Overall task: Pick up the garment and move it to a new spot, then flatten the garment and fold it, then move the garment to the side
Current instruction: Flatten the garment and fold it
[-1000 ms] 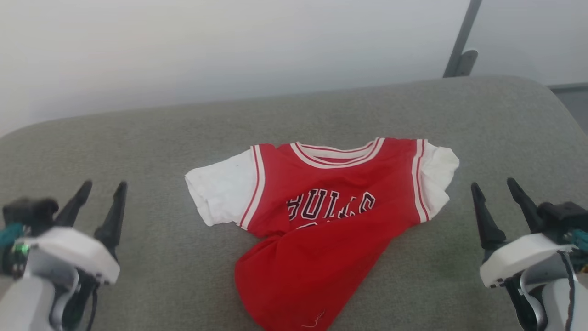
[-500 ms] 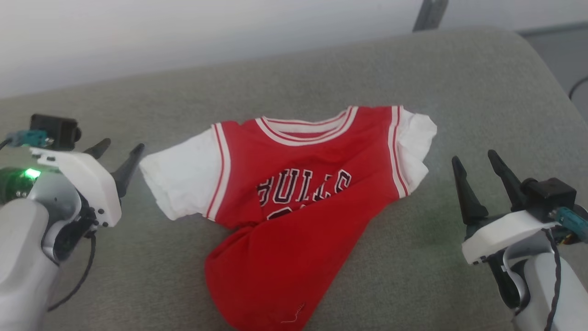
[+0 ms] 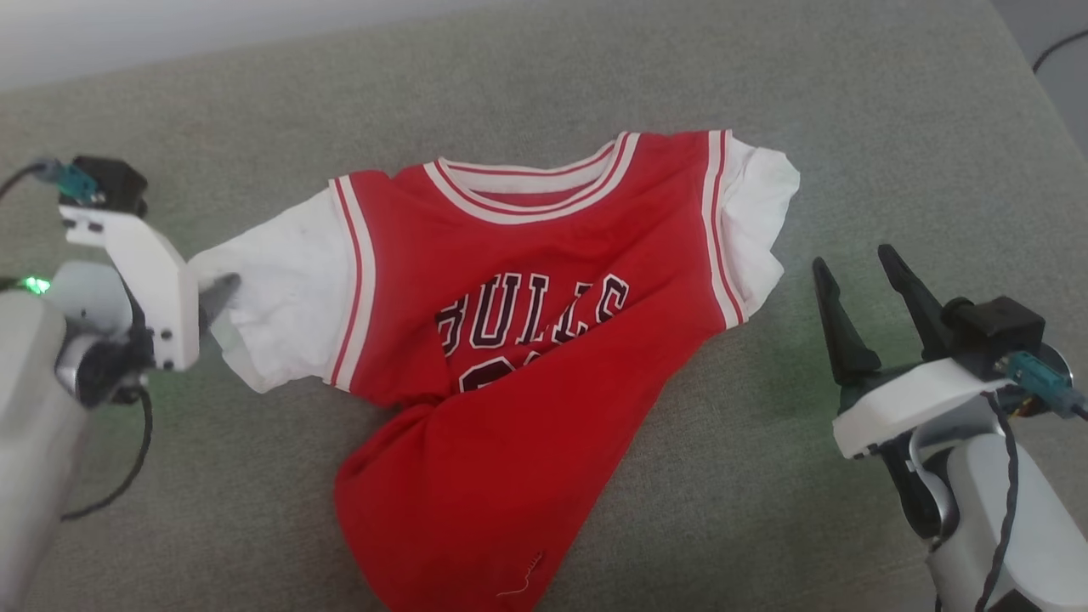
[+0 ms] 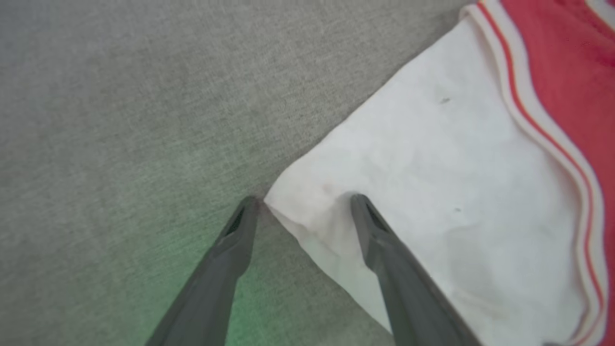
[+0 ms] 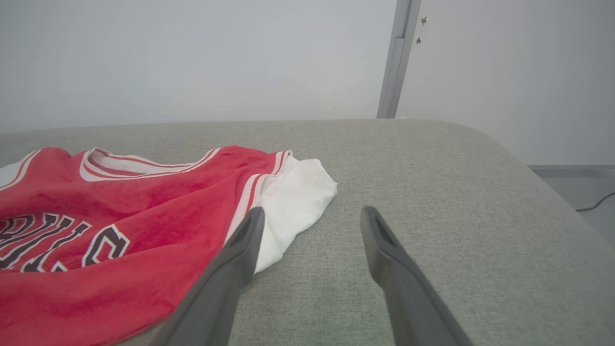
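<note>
My left gripper should pick up the garment next by the sleeve's free outer corner, because the sleeve lies spread out flat on the grey surface.
The garment, a red jersey with white short sleeves and dark chest lettering, lies crumpled on a grey upholstered surface, its lower half twisted toward me. My left gripper is open at the outer corner of the garment's left sleeve. In the left wrist view that sleeve has its corner between the fingers of the left gripper, one fingertip on the white cloth, the other on the grey surface. My right gripper is open, empty, just right of the other sleeve. The right wrist view shows the right gripper beside the garment.
The grey surface curves down at its right edge. A dark cable lies on the floor beyond it. A pale wall with a grey upright post stands behind.
The head camera has tilted down, shifting the whole picture. My left gripper has moved in from well left of the garment to its left sleeve corner. The right gripper stays beside the right sleeve.
</note>
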{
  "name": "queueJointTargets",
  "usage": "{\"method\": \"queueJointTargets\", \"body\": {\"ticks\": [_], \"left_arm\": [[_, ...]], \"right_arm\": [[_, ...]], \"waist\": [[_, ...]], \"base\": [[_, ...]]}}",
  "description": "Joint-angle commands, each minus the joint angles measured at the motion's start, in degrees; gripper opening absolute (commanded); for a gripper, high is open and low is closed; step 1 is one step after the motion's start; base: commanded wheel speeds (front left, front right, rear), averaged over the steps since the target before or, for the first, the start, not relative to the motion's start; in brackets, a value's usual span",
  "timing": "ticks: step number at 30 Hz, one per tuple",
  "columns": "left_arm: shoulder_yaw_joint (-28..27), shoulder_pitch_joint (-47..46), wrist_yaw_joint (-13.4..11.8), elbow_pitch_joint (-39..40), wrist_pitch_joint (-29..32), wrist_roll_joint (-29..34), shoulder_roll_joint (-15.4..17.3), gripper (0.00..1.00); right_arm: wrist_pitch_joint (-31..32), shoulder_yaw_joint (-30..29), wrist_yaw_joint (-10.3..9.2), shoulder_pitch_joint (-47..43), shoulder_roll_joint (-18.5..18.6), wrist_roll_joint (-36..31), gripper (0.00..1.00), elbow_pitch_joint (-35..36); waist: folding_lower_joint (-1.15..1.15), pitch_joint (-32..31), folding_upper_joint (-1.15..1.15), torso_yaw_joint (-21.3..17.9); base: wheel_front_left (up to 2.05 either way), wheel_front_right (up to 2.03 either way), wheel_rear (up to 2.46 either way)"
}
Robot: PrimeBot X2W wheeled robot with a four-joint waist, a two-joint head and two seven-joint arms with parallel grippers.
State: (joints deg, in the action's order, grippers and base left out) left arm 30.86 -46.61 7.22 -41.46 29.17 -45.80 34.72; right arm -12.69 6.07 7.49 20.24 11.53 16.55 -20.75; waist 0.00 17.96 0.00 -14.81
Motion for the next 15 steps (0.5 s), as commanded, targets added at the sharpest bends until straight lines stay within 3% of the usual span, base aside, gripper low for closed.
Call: {"method": "queueJointTargets", "body": {"ticks": [1, 10, 11, 12, 13, 15], "left_arm": [[0.2, -0.6, -0.4, -1.5, 0.9, -0.3, -0.8, 1.0], [3.3, -1.5, -2.6, -12.9, 12.3, -1.5, -5.8, 1.0], [3.5, -1.5, -3.0, -13.7, 13.6, -1.9, -6.4, 0.93], [3.9, -1.4, -2.8, -14.2, 14.9, -2.0, -6.9, 0.61], [4.2, -1.4, -2.6, -14.4, 15.3, -2.1, -7.4, 0.0], [4.6, -1.4, -2.5, -15.2, 16.6, -2.3, -8.0, 0.0]], "right_arm": [[-0.6, 0.3, 0.0, 0.7, 0.0, 0.1, 1.0, -0.1], [0.3, 1.2, 0.0, 2.5, 0.4, 0.3, 1.0, -0.7], [0.4, 1.3, 0.0, 2.6, 0.5, 0.3, 1.0, -0.7], [0.7, 1.3, 0.0, 2.5, 0.5, 0.4, 1.0, -0.7], [0.7, 1.3, 0.0, 2.6, 0.5, 0.4, 1.0, -0.6], [1.0, 1.2, 0.0, 2.8, 0.6, 0.5, 1.0, -0.4]], "waist": [[0.0, 0.9, 0.0, -0.2], [0.0, 2.4, 0.0, 0.0], [0.0, 2.4, 0.0, 0.1], [0.0, 2.5, 0.0, 0.1], [0.0, 2.5, 0.0, 0.2], [0.0, 2.6, 0.0, 0.4]], "base": [[0.0, 0.0, 0.0], [0.0, 0.0, 0.0], [0.0, 0.0, 0.0], [0.0, 0.0, 0.0], [0.0, 0.0, 0.0], [0.0, 0.0, 0.0]]}}
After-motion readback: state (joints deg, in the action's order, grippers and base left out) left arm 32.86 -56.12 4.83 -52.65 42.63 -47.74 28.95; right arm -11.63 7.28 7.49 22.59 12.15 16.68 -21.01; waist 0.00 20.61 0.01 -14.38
